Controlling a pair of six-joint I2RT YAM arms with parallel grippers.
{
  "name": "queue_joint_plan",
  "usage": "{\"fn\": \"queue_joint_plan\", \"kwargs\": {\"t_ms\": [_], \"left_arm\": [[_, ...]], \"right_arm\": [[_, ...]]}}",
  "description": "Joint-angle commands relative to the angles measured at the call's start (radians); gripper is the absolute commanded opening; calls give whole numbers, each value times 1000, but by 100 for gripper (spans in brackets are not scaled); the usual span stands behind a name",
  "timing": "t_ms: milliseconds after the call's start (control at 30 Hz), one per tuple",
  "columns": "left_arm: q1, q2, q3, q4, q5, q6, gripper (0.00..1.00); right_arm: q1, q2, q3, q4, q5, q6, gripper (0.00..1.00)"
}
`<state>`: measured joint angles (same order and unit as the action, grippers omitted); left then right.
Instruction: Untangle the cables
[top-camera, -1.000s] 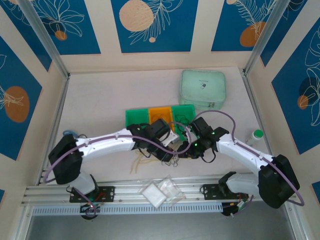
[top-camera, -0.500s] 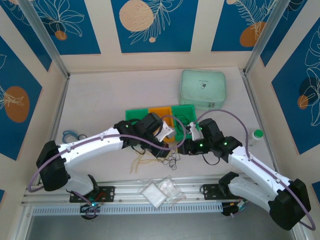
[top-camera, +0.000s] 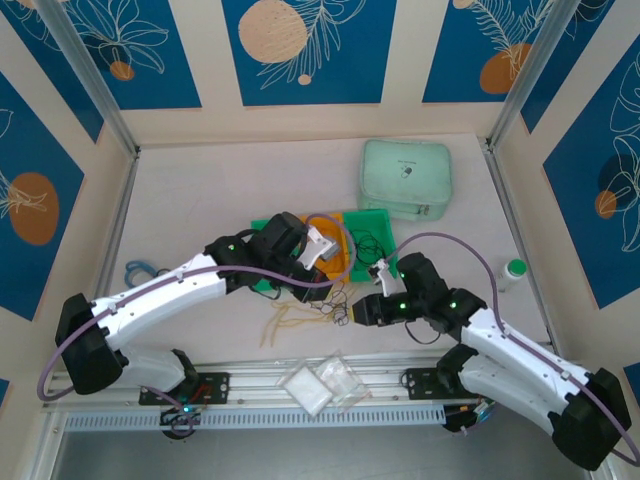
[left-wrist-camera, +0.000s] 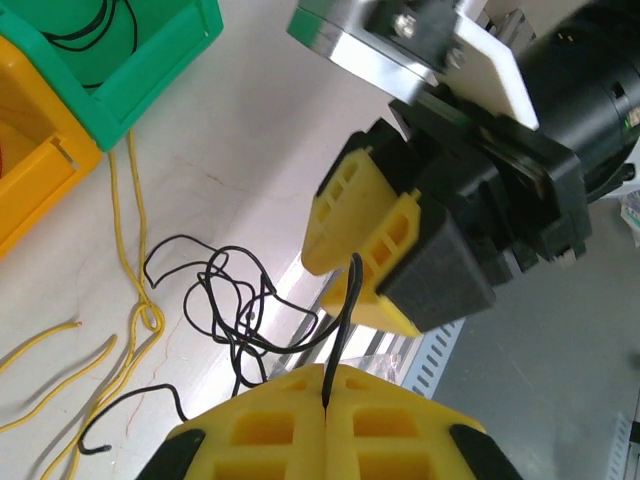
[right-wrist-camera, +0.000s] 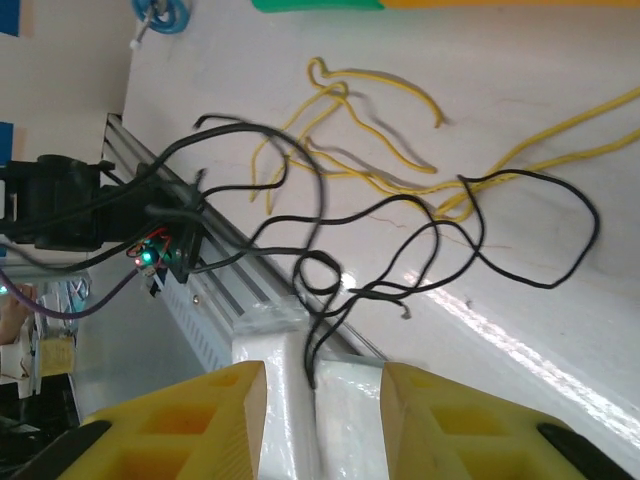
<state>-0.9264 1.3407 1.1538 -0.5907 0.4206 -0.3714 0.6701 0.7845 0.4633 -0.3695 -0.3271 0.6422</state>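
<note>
The robot's right gripper will grab the black cable (left-wrist-camera: 355, 267) partway along its length, and this lets the left gripper keep its own hold and move away to pull the tangled black cables (left-wrist-camera: 230, 300) apart.
My left gripper (left-wrist-camera: 327, 400) is shut on one black cable that rises from between its yellow pads toward the right gripper (left-wrist-camera: 352, 285). From above, the left gripper (top-camera: 328, 252) hovers by the bins and the right gripper (top-camera: 350, 312) sits lower, near the rail. The right gripper (right-wrist-camera: 322, 400) stands open, and a loose black cable end hangs between its fingers without touching them. Below lies a tangle of black cables (right-wrist-camera: 400, 220) crossing yellow cables (right-wrist-camera: 380, 165) on the table. The same black tangle (left-wrist-camera: 230, 300) and the yellow strands (left-wrist-camera: 130, 300) also lie under the left wrist.
A green bin (top-camera: 265, 235), an orange bin (top-camera: 345, 245) and a second green bin (top-camera: 372, 228) stand mid-table. A mint pouch (top-camera: 405, 178) lies behind them. Clear plastic bags (top-camera: 325, 383) rest on the near rail. A small white bottle (top-camera: 513, 272) stands at the right, a blue item (top-camera: 140, 270) at the left.
The two grippers have drawn apart: the left rose toward the bins with the black cable, the right slid toward the near rail and its jaws widened.
</note>
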Motion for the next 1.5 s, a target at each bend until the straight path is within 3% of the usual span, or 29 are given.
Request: {"fn": "queue_joint_plan", "kwargs": {"t_ms": [0,467,667,733,833,1000,1267,1467], "left_arm": [[11,-12,-1,23,35,-18,0],[16,0,-12,76,58,-35,0],[23,-1,-17,85,59,-31,0],[34,-14,-20,72,24,-35,0],[69,-52,-29,20,-94,-45,0],[167,-171,-101,-3,-200,-75,0],[253,-315,-145,-105,-279,-64,0],[267,-366,-133,-152,-290,-49,0]], "right_arm": [[30,-46,-25,55,81,35,36],[85,30,-19,103,163,52,34],[96,85,7,92,173,54,14],[95,97,28,43,204,53,5],[85,95,75,-95,320,61,0],[13,47,166,-300,462,41,0],[-176,-47,251,-426,456,-40,0],[-247,-98,297,-456,440,-65,0]]}}
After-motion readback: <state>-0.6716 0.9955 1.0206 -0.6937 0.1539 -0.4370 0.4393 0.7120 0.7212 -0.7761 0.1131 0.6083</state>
